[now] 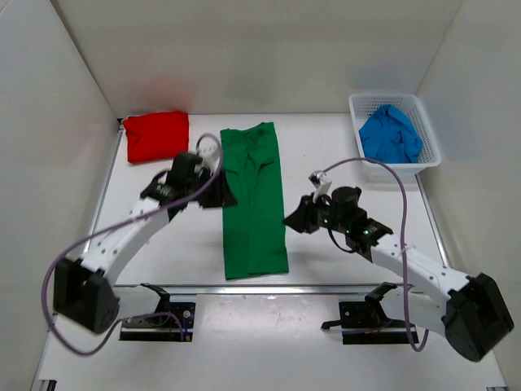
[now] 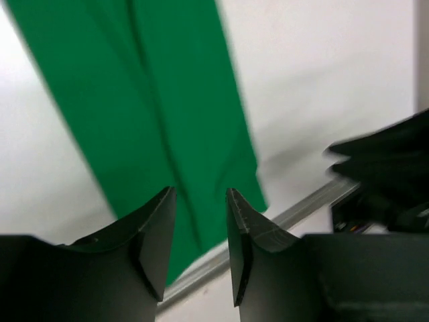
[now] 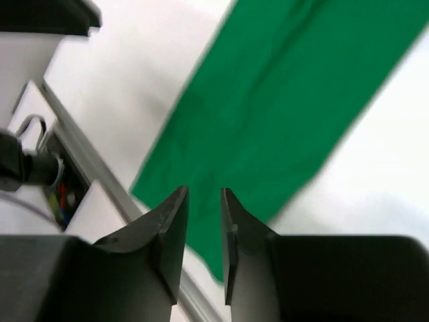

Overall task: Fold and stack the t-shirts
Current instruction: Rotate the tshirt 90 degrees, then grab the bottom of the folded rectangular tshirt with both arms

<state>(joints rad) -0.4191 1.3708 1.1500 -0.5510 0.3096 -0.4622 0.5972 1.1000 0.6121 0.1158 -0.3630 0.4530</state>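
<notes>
The left gripper next needs to grab the green t-shirt by the near-end corner on the gripper's side, leaving the other near-end corner to the right gripper, so that the two can fold the t-shirt toward its far end.
The green t-shirt (image 1: 253, 200) lies in the middle of the table, folded into a long narrow strip running from far to near. It also shows in the left wrist view (image 2: 147, 114) and the right wrist view (image 3: 281, 114). The red t-shirt (image 1: 156, 134) lies folded at the far left. The blue t-shirt (image 1: 391, 134) is bunched in the white basket (image 1: 431, 145). My left gripper (image 1: 224, 194) is open and empty at the strip's left edge (image 2: 200, 201). My right gripper (image 1: 295, 218) is open and empty just right of the strip (image 3: 204, 201).
The white lattice basket stands at the far right corner. A metal rail (image 1: 277, 287) runs along the table's near edge below the green strip. White walls close in the left, back and right sides.
</notes>
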